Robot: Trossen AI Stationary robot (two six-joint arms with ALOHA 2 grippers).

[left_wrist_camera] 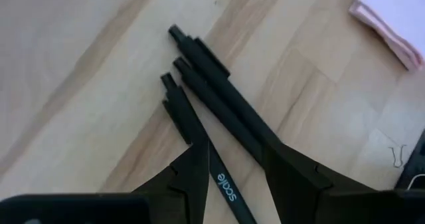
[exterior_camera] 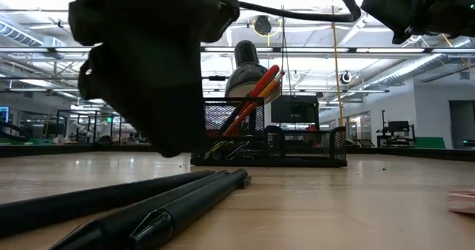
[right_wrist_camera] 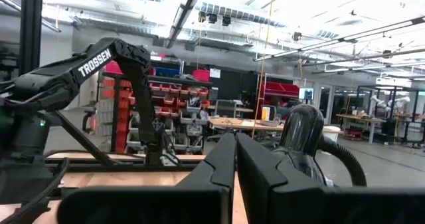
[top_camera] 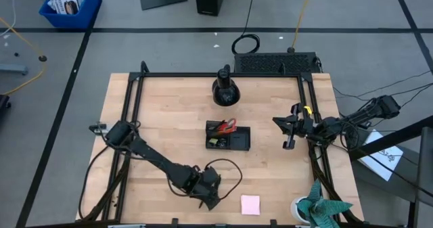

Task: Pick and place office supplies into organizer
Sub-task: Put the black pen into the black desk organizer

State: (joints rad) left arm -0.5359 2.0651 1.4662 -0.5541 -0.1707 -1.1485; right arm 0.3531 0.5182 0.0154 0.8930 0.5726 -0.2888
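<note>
My left gripper needs to take hold of the body of the pen with the white lettering [left_wrist_camera: 226, 187] next, so that I can stand the black pen in the organizer.
Three black pens [left_wrist_camera: 212, 71] lie side by side on the wood near the table's near edge, and they fill the low view's foreground [exterior_camera: 171, 198]. My left gripper [left_wrist_camera: 229, 151] hangs open just above them [exterior_camera: 167, 131], one finger over the pen with white lettering [left_wrist_camera: 226, 187] and the other over the other two. The pink sticky-note pad [top_camera: 250, 204] lies flat to the right of it. The black organizer [top_camera: 228, 137] stands mid-table, with the red-handled scissors [top_camera: 229, 125] and orange pencils [exterior_camera: 260, 94] sticking up from it. My right gripper [top_camera: 287, 130] waits, shut, raised at the table's right.
A black desk lamp [top_camera: 225, 89] sits beyond the organizer. A small clip [left_wrist_camera: 397, 156] lies on the wood near the pad. A green plant in a white pot [top_camera: 318, 208] stands at the near right corner. A black cable loops [top_camera: 230, 167] beside my left arm.
</note>
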